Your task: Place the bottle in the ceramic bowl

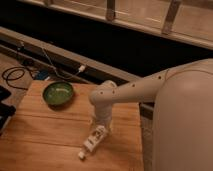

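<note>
The gripper grabs the small white bottle by its base end (100, 131) next, to place the bottle in the green ceramic bowl (58, 93).
The small white bottle (93, 142) lies on its side on the wooden table (45, 135), its cap (81, 155) pointing toward the near edge. My gripper (100, 126) hangs from the white arm (135, 91) straight down over the bottle's far end, open, with the bottle still resting on the wood. The green ceramic bowl (58, 93) stands upright at the table's far left, well apart from the gripper and with nothing in it.
Black cables (15, 75) and a white plug (81, 68) lie on the floor behind the table. A dark object (5, 112) sits at the table's left edge. My large white body (185, 125) fills the right side.
</note>
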`<state>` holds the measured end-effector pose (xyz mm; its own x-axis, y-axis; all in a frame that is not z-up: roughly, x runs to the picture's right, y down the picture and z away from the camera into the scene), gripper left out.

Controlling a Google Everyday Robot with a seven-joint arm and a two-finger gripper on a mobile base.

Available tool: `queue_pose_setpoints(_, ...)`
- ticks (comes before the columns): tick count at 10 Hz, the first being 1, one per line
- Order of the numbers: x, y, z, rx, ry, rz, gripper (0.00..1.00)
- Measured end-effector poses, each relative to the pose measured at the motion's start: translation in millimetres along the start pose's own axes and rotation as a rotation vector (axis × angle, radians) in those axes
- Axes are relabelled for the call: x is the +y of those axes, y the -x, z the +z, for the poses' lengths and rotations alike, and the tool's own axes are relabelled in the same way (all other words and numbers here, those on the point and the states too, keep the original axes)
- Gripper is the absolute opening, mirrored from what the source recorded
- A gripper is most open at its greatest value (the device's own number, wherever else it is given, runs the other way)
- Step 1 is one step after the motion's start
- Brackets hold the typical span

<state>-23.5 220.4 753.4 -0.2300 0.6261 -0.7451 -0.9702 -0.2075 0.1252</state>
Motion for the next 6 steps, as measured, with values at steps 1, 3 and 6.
queue_pose_setpoints(1, -2, 2, 4, 0.004, -0.010, 0.002, 0.65)
queue_pose_setpoints(3, 9, 0, 18, 0.024, -0.034, -0.013, 0.65)
queue_pose_setpoints(6, 15, 4, 48, 0.071, -0.080, -0.023, 0.65)
